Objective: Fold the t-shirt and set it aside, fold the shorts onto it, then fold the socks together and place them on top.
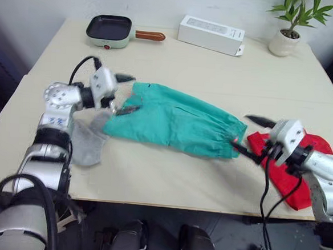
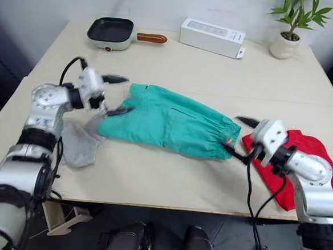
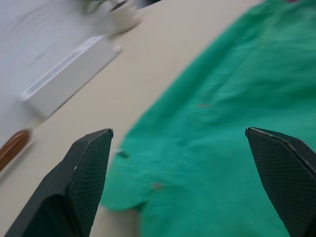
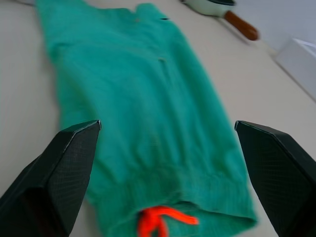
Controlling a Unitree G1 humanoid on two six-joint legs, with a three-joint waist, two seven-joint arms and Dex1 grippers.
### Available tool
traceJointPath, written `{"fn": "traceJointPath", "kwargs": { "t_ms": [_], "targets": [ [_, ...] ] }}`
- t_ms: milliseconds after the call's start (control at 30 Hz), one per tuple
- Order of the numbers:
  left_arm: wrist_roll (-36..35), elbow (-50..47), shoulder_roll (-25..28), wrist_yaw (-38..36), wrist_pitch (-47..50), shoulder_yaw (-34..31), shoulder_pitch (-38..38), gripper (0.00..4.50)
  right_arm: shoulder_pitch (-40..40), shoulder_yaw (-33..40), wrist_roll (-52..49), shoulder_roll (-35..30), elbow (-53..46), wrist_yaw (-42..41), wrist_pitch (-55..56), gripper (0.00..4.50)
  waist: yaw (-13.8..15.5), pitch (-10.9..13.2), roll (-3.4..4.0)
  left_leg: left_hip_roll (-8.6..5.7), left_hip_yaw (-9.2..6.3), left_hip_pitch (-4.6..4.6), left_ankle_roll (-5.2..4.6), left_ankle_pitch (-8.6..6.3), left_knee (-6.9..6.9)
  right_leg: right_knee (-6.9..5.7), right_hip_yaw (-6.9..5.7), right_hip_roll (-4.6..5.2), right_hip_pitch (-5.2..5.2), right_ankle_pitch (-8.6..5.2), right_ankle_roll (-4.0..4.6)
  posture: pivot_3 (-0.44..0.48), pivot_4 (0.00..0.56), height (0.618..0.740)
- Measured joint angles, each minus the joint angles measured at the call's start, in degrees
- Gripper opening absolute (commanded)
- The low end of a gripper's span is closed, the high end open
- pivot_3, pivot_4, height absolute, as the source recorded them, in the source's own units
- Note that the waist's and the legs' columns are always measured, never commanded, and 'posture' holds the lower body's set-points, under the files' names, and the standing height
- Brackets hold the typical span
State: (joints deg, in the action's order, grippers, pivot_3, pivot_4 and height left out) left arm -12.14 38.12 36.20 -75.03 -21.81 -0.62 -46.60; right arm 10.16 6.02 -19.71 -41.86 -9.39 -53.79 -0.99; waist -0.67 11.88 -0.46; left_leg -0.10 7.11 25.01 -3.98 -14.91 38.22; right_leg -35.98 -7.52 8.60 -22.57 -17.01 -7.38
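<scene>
My right gripper grabs the teal shorts by their gathered waistband (image 1: pixel 227 142) next, to fold the shorts onto the red t-shirt (image 1: pixel 303 174).
The teal shorts (image 1: pixel 178 123) lie flat across the middle of the table, with the waistband toward the right and an orange drawstring (image 4: pixel 159 220) at it. My left gripper (image 1: pixel 127 93) is open at the shorts' left end, its fingers spread over the leg hem. My right gripper (image 1: pixel 251 135) is open at the waistband end, with nothing between its fingers. The red t-shirt (image 1: pixel 303 174) lies bunched at the right, near the front edge and partly under my right arm. Grey sock cloth (image 1: pixel 88 141) lies left of the shorts, below my left gripper.
A green pan (image 1: pixel 109 30) with a brown handle, a white box (image 1: pixel 211 34) and a potted plant (image 1: pixel 287 30) stand along the far side. The table (image 1: pixel 168 182) is bare in front of the shorts. A seam crosses it behind them.
</scene>
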Motion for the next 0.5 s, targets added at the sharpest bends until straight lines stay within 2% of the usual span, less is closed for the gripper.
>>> {"fn": "traceJointPath", "kwargs": {
  "t_ms": [67, 167, 267, 333, 433, 467, 500],
  "targets": [
    [-0.2, -7.7, 1.8, -2.1, 1.2, 1.4, 5.3, 4.46, -1.9, -2.3, 5.1, 2.8, -1.4, 3.8, 2.0, 4.5, -0.1, 0.0, -0.01, 0.0, -0.02, -0.07, 0.04, 0.03, 0.05, -0.07, 0.01, 0.02, 0.06, 0.0, 0.02, 0.0, 0.15, 0.74],
    [3.2, -14.5, 0.4, 4.1, 1.2, 1.9, 8.7, 4.46, -3.2, -8.1, 15.9, 4.6, -1.4, 9.0, 6.9, 4.5, 0.9, 0.0, -0.01, -0.13, -0.15, -0.07, 0.0, 0.05, 0.05, -0.06, 0.06, 0.15, 0.07, 0.01, 0.04, 0.0, 0.15, 0.74],
    [9.1, -15.6, -0.7, 9.2, -0.5, 4.9, 9.7, 4.46, -2.7, -10.1, 22.1, 5.9, 0.0, 13.4, 7.7, 4.5, 1.2, -0.1, -0.04, -0.17, -0.14, -0.07, -0.01, 0.05, 0.04, -0.12, 0.09, 0.16, 0.09, 0.02, 0.03, 0.0, 0.15, 0.74],
    [14.2, -12.6, -2.0, 14.0, -3.1, 7.5, 9.7, 4.46, -1.5, -11.2, 26.0, 5.9, 2.8, 15.8, 9.1, 4.5, 1.1, -0.1, -0.04, -0.15, -0.13, -0.07, 0.0, 0.06, 0.02, -0.12, 0.09, 0.11, 0.06, 0.02, 0.03, 0.0, 0.15, 0.74],
    [18.6, -7.7, -2.7, 18.4, -7.5, 10.0, 7.7, 4.5, 0.7, -12.2, 29.8, 5.9, 5.3, 18.6, 10.8, 3.9, 0.8, -0.2, -0.12, -0.09, -0.17, -0.12, 0.05, 0.1, 0.01, -0.13, 0.03, 0.05, 0.13, 0.03, 0.04, 0.0, 0.15, 0.74],
    [20.0, -5.7, -2.8, 20.1, -9.0, 10.8, 6.2, 4.5, 1.5, -12.3, 31.1, 5.9, 6.4, 19.6, 11.0, 3.57, 0.8, -0.2, -0.11, -0.1, -0.17, -0.19, 0.04, 0.11, 0.01, -0.12, 0.04, 0.07, 0.19, 0.03, 0.04, 0.0, 0.15, 0.74],
    [21.3, -3.4, -3.1, 21.8, -10.2, 11.4, 4.7, 4.31, 2.2, -12.3, 32.2, 5.8, 7.7, 20.7, 11.1, 3.22, 0.9, -0.3, -0.11, -0.12, -0.16, -0.26, 0.02, 0.12, 0.01, -0.1, 0.07, 0.1, 0.23, 0.03, 0.05, 0.0, 0.15, 0.74]
  ]
}}
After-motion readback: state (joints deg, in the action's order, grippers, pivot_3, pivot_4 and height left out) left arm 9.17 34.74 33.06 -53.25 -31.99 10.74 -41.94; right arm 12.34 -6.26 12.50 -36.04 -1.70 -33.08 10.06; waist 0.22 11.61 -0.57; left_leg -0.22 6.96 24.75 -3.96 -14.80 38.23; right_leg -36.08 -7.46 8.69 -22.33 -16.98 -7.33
